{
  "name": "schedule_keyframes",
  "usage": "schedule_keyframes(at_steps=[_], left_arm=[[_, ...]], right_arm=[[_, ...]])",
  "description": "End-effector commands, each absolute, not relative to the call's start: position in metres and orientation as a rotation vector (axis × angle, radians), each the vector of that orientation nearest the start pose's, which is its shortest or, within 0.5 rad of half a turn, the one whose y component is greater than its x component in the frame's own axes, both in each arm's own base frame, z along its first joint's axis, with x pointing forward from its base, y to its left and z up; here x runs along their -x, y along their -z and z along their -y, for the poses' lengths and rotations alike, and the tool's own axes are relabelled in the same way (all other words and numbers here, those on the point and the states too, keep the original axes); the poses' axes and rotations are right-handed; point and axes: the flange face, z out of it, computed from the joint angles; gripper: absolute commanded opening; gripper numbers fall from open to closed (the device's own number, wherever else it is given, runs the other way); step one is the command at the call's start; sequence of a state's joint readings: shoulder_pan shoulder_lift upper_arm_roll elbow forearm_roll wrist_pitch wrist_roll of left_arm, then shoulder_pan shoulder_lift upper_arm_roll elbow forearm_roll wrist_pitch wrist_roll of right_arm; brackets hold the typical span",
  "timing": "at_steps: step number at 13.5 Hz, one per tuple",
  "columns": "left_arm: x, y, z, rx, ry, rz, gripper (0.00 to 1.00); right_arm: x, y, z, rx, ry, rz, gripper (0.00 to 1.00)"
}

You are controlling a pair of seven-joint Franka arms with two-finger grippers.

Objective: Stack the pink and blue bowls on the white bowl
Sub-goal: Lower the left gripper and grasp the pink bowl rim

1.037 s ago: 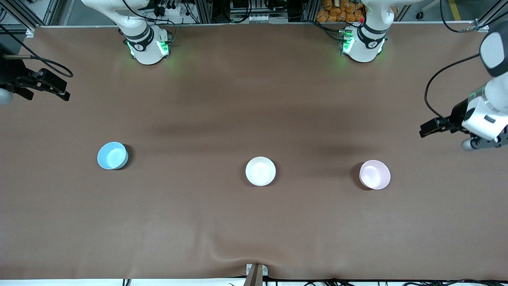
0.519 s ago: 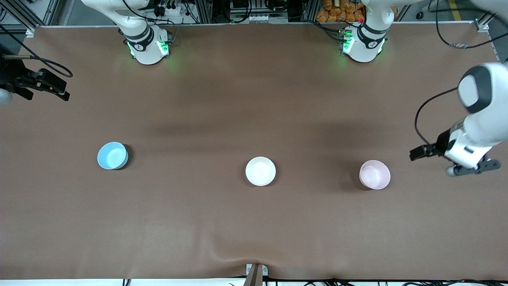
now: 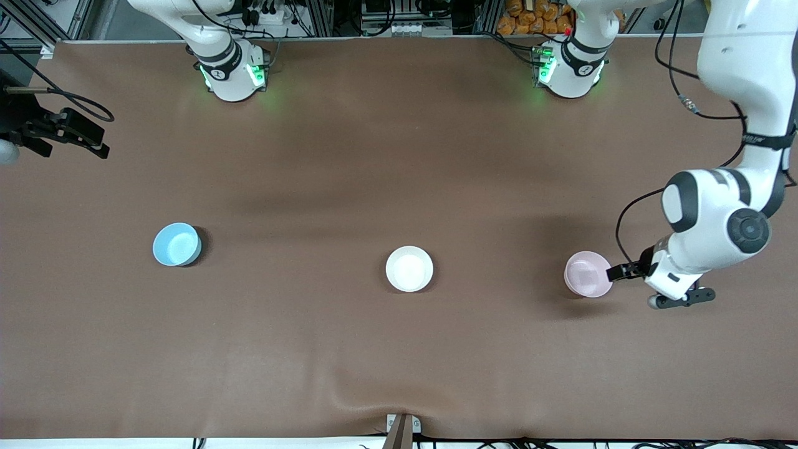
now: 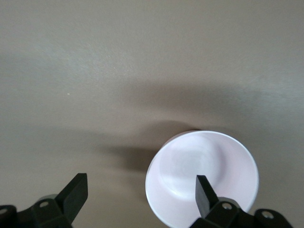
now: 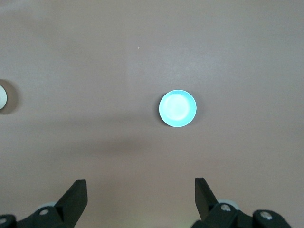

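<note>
My left gripper's fingers are above the pink bowl's rim [image 4: 146, 183], and the bowl's side [image 4: 159, 192] is below both fingers. My left gripper should move down before it closes on the pink bowl.
The pale pink bowl [image 3: 588, 274] sits toward the left arm's end of the table. The white bowl [image 3: 409, 269] is in the middle, and the sky-blue bowl [image 3: 177, 244] is toward the right arm's end. My left gripper [image 3: 626, 271] is open at the pink bowl's rim. In the left wrist view [image 4: 141, 180] one finger [image 4: 205, 192] is over the inside of the pink bowl [image 4: 199, 156] and the other is over bare table. My right gripper [image 3: 78, 134] is open, empty and waits high over the right arm's end. Its wrist view [image 5: 140, 183] shows the blue bowl [image 5: 177, 108] far below.
All three bowls stand apart in a rough row on the brown mat [image 3: 399, 156]. The white bowl's edge also shows in the right wrist view [image 5: 2, 97]. The arm bases [image 3: 230, 72] [image 3: 570, 68] stand along the table edge farthest from the front camera. A metal bracket [image 3: 402, 430] sits at the nearest edge.
My left arm has swung down and toward the pink bowl, bringing its open gripper from the table's end to the bowl's rim. The right arm and the bowls have not moved.
</note>
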State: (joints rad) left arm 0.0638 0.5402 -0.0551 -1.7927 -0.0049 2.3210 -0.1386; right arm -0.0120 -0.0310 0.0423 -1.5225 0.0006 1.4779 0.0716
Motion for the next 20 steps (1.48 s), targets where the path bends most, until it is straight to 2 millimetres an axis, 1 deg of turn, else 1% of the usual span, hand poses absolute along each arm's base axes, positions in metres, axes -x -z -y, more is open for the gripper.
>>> schedule_keyframes(at_steps=[1,2,3,4,5,7,8,10,12,13,16,17,19,20], left_arm=[[-0.658,-0.237,-0.004,3.16,-0.023,0.21,0.92],[-0.657,-0.231,-0.004,3.161,-0.033,0.212,0.79],[-0.657,-0.229,-0.004,3.161,-0.03,0.212,0.66],[-0.656,-0.221,-0.003,3.162,-0.047,0.21,0.52],[-0.656,-0.217,-0.002,3.161,-0.052,0.206,0.34],[-0.655,-0.213,-0.001,3.164,-0.06,0.208,0.05],[-0.655,-0.212,-0.001,3.167,-0.063,0.22,0.0],[-0.655,-0.213,0.001,3.17,-0.061,0.227,0.0],[-0.656,-0.221,0.005,3.174,-0.051,0.201,0.0],[-0.657,-0.23,0.026,3.2,-0.043,0.161,0.0],[-0.656,-0.272,0.089,3.251,0.007,0.063,0.0],[-0.66,-0.284,0.108,3.27,0.041,0.038,0.0],[-0.662,-0.305,0.156,3.312,0.087,-0.063,0.0],[-0.66,-0.311,0.183,3.323,0.102,-0.125,0.0]], right_arm=[[-0.537,-0.659,-0.014,3.123,-0.025,-0.069,1.0],[-0.537,-0.658,-0.013,3.123,-0.028,-0.071,1.0],[-0.537,-0.658,-0.014,3.121,-0.028,-0.071,1.0],[-0.537,-0.659,-0.014,3.121,-0.023,-0.071,1.0],[-0.537,-0.659,-0.014,3.121,-0.021,-0.069,1.0],[-0.537,-0.659,-0.015,3.121,-0.018,-0.066,1.0],[-0.537,-0.659,-0.015,3.121,-0.018,-0.066,1.0],[-0.537,-0.659,-0.015,3.121,-0.018,-0.066,1.0],[-0.537,-0.659,-0.014,3.121,-0.021,-0.069,1.0],[-0.537,-0.659,-0.014,3.121,-0.018,-0.069,1.0],[-0.537,-0.659,-0.015,3.121,-0.018,-0.066,1.0],[-0.537,-0.659,-0.015,3.121,-0.018,-0.066,1.0],[-0.537,-0.659,-0.015,3.121,-0.021,-0.066,1.0],[-0.537,-0.659,-0.015,3.121,-0.018,-0.066,1.0]])
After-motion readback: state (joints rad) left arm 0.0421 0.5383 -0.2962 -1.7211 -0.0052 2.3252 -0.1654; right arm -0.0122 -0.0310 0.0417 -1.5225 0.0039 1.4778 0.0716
